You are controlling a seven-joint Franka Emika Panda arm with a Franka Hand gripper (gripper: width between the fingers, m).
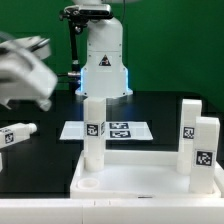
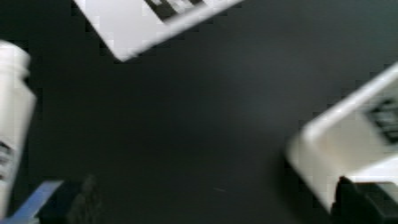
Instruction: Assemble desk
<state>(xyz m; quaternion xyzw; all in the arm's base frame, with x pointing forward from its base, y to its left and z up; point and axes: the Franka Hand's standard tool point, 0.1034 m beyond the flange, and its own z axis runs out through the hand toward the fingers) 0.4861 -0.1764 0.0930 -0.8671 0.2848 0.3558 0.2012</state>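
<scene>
My gripper grabs the loose leg by its tagged end (image 1: 8,137) (image 2: 7,152) next and leaves its narrow end free to enter the white tabletop.
The white tabletop (image 1: 130,180) lies at the front of the exterior view. Three white legs stand upright on it: one near its left corner (image 1: 94,135) and two at the right (image 1: 189,125) (image 1: 206,152). A fourth leg (image 1: 16,133) lies loose on the black table at the exterior view's left. My gripper (image 1: 36,84) hangs blurred above that loose leg. In the wrist view the gripper (image 2: 205,205) is open over bare black table, with nothing between its fingers (image 2: 36,200). A leg (image 2: 9,100) lies to one side. A white tagged part (image 2: 356,135) is at the other side.
The marker board (image 1: 108,129) lies flat behind the tabletop, in front of the arm's base (image 1: 104,75); its corner (image 2: 157,22) shows in the wrist view. A green wall closes the back.
</scene>
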